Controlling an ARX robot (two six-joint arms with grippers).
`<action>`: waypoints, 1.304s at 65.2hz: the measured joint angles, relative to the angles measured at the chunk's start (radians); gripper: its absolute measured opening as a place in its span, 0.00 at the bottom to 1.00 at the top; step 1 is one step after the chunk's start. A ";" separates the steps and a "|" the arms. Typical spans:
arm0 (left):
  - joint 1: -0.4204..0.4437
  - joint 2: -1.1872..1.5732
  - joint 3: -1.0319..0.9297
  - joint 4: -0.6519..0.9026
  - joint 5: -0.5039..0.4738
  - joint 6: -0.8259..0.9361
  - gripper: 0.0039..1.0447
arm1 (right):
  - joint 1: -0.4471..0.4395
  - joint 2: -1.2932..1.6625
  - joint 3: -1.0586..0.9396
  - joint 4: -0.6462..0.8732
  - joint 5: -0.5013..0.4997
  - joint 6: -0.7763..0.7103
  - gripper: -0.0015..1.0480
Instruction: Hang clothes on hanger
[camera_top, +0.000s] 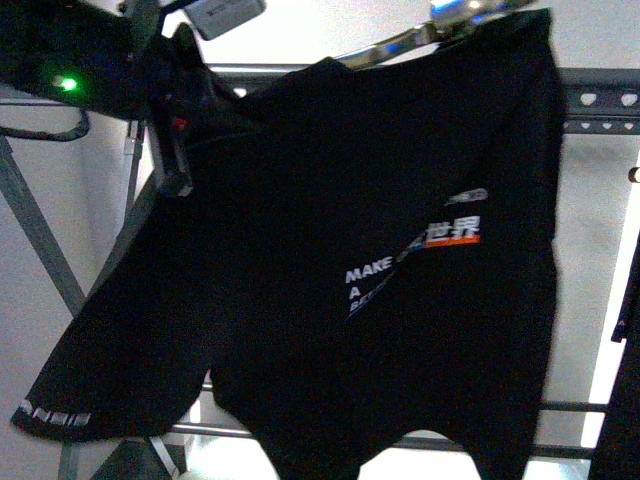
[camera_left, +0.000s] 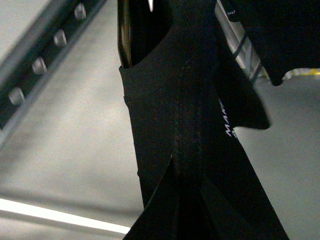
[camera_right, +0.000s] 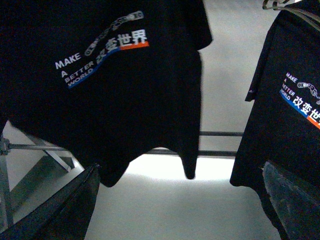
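The robot's right gripper will next grip the shirt's ribbed collar edge, to hang the black T-shirt (camera_top: 380, 280) on the shirt's hanger (camera_top: 402, 42).
The black T-shirt (camera_top: 380, 280) with white "MAKE A BETTER WORLD" print hangs spread in front of the grey rack, whose heart-holed rail (camera_top: 600, 100) shows at the upper right. My left gripper (camera_top: 178, 140) is at the shirt's upper left corner. In the left wrist view it (camera_left: 185, 210) is shut on a seamed fold of the shirt (camera_left: 185, 125), beside the punched rail (camera_left: 40, 65). My right gripper (camera_right: 175, 205) is open and empty. It sits below and in front of the shirt (camera_right: 125, 90), apart from its hem.
A second black printed shirt (camera_right: 285, 110) hangs close on the right, also at the front view's right edge (camera_top: 625, 400). A slanted rack leg (camera_top: 40, 230) stands left. A low crossbar (camera_right: 220, 134) runs behind the hems. A shiny hanger (camera_top: 440, 30) tops the shirt.
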 joint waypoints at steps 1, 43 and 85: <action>-0.008 0.007 0.006 0.002 0.000 0.019 0.04 | 0.000 0.000 0.000 0.000 0.000 0.000 0.93; -0.052 0.053 -0.019 0.138 0.034 0.307 0.04 | 0.000 0.000 0.000 0.000 0.000 0.000 0.93; -0.055 0.053 -0.022 0.138 0.034 0.318 0.04 | -0.338 1.114 0.794 0.465 -0.804 -0.891 0.93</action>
